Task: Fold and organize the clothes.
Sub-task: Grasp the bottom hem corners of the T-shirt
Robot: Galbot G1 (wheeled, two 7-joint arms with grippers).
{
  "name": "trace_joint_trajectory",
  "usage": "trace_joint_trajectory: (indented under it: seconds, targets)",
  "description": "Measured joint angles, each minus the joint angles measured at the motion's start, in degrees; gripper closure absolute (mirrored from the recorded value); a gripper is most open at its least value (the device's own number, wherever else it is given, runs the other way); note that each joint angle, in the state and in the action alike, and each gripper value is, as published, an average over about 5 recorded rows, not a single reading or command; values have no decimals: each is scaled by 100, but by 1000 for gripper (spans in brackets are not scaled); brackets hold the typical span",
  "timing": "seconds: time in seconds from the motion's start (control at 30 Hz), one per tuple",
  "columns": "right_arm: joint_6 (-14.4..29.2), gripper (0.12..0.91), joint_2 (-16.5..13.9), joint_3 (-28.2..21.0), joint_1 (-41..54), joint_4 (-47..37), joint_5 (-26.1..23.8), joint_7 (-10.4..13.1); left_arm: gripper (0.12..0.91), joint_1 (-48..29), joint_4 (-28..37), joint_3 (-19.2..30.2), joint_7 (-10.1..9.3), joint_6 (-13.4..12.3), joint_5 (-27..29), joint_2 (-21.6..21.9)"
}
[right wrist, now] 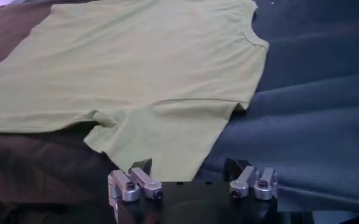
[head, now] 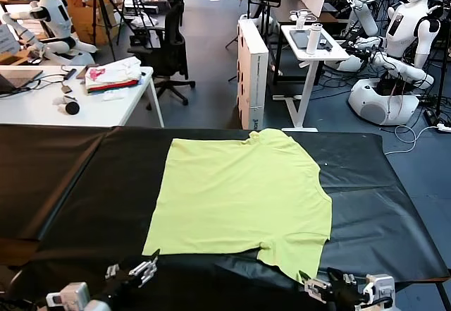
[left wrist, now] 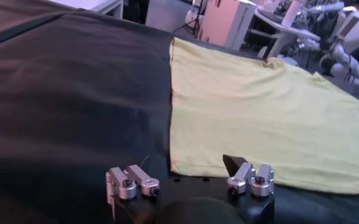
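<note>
I next need to take hold of the T-shirt (head: 236, 194) by its bottom hem corner (head: 146, 249) with my left gripper, to fold it into a band.
The clothes are one lime-yellow T-shirt (head: 239, 198) spread flat on the black table cover (head: 77, 184). Its hem points to the left and its neck (right wrist: 254, 38) to the right. One short sleeve (head: 292, 258) reaches toward the near edge. My left gripper (head: 130, 273) hovers open at the near edge, just short of the shirt's near hem corner (left wrist: 182, 164). The left wrist view shows this gripper (left wrist: 188, 171) with nothing between its fingers. My right gripper (head: 329, 284) stands open at the near sleeve's front end (right wrist: 161, 137). In the right wrist view this gripper (right wrist: 188, 167) is empty, with the sleeve's edge lying between the jaws' line and the cloth.
Behind the table on the left stands a white desk (head: 42, 110) with a white-pink-red cloth pile (head: 113, 78). A black office chair (head: 169, 43), a white cabinet (head: 254, 71), a small stand table (head: 313, 46) and other robots (head: 398, 50) stand farther back.
</note>
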Motion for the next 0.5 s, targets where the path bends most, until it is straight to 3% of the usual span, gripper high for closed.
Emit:
trace_joint_trajectory:
  seconds: [0.33, 0.43, 0.5]
  targets:
    - [40, 135, 3, -129, 202, -166, -292, -164, 123, -78, 97, 85, 2, -11, 63, -80]
    - [64, 253, 3, -128, 178, -187, -294, -170, 165, -74, 114, 98, 6, -14, 104, -102]
    - [82, 384, 5, -123, 165, -204, -294, -172, 260, -68, 116, 98, 9, -20, 110, -106]
